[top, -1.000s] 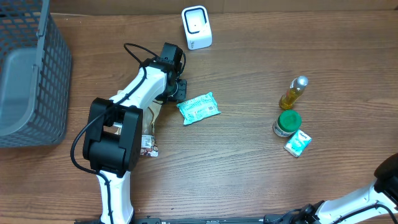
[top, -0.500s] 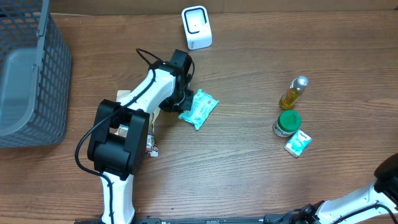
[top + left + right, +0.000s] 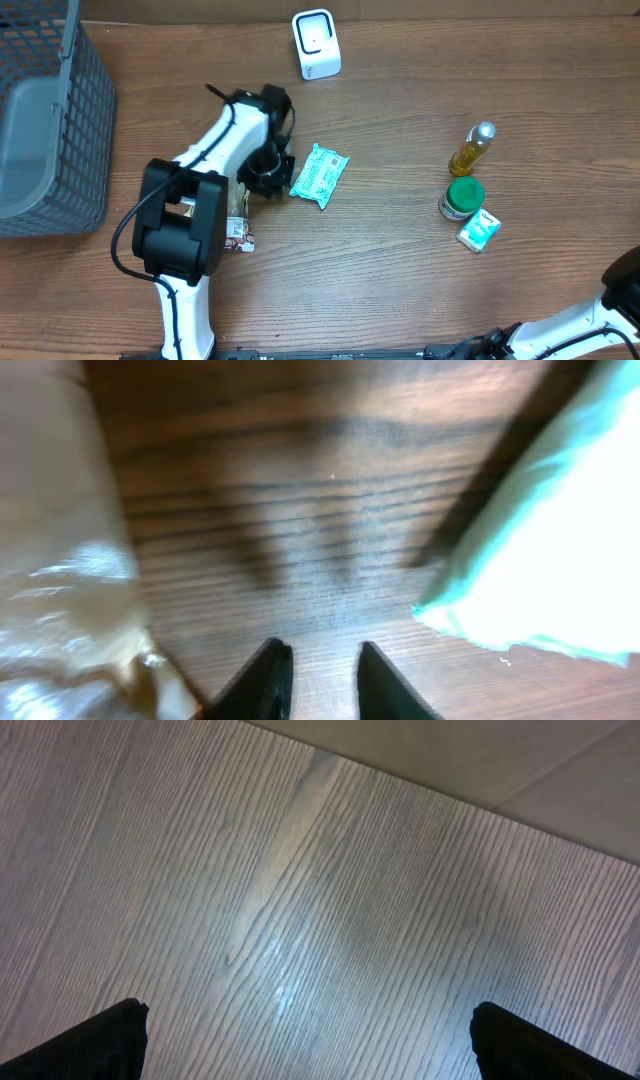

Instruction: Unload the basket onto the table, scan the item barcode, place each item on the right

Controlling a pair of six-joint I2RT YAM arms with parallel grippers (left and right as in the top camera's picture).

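I should next grab the teal and white packet with my left gripper by its near short end [image 3: 309, 196] [image 3: 526, 628]. Its barcode then stays uncovered to scan.
The item, a teal and white packet [image 3: 318, 175], lies flat on the wooden table, below the white barcode scanner [image 3: 316, 44]. My left gripper [image 3: 272, 180] sits just left of the packet, apart from it. In the left wrist view its jaws [image 3: 322, 660] stand a little apart with only bare wood between them, and the packet [image 3: 560, 560] fills the right side. My right gripper [image 3: 310, 1040] is wide open over bare wood, holding nothing.
A grey mesh basket [image 3: 50, 130] stands at the far left. A yellow bottle [image 3: 472, 148], a green-lidded jar [image 3: 462, 197] and a small teal carton [image 3: 478, 230] sit at the right. A tan wrapped packet [image 3: 238, 215] lies under the left arm.
The left gripper turned the packet with a nudge, without gripping it; it has drawn back to the left.
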